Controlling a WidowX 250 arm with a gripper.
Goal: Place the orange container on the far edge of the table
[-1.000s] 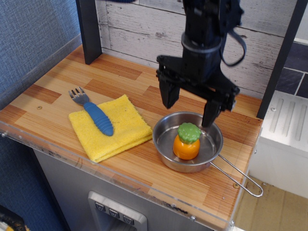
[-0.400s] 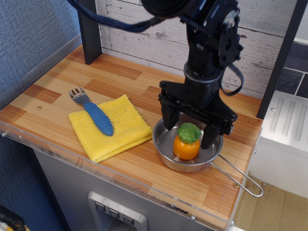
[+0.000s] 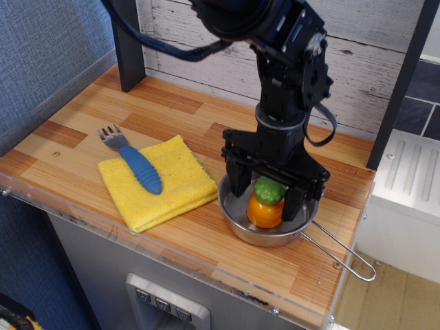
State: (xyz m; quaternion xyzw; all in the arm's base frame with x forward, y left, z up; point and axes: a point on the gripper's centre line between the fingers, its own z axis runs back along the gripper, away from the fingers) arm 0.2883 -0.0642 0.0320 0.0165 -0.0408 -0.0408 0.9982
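My gripper should close on the orange container's green top next, since my open fingers are already down inside the steel pan, one on either side of the container.
The orange container, a small rounded orange pot with a bumpy green cap, stands upright inside a steel pan at the front right of the striped wooden table. My black gripper has come down over the pan and is open. One finger stands left of the container and the other right of it, each with a small gap to the pot. The arm hides the back of the pan.
A folded yellow cloth lies left of the pan with a blue-handled fork on it. The pan's wire handle points to the front right corner. A dark post stands at the back left, a white plank wall behind.
The gripper has dropped from above the pan down into it, and its open fingers now straddle the orange container. The container, pan, cloth and fork have not moved.
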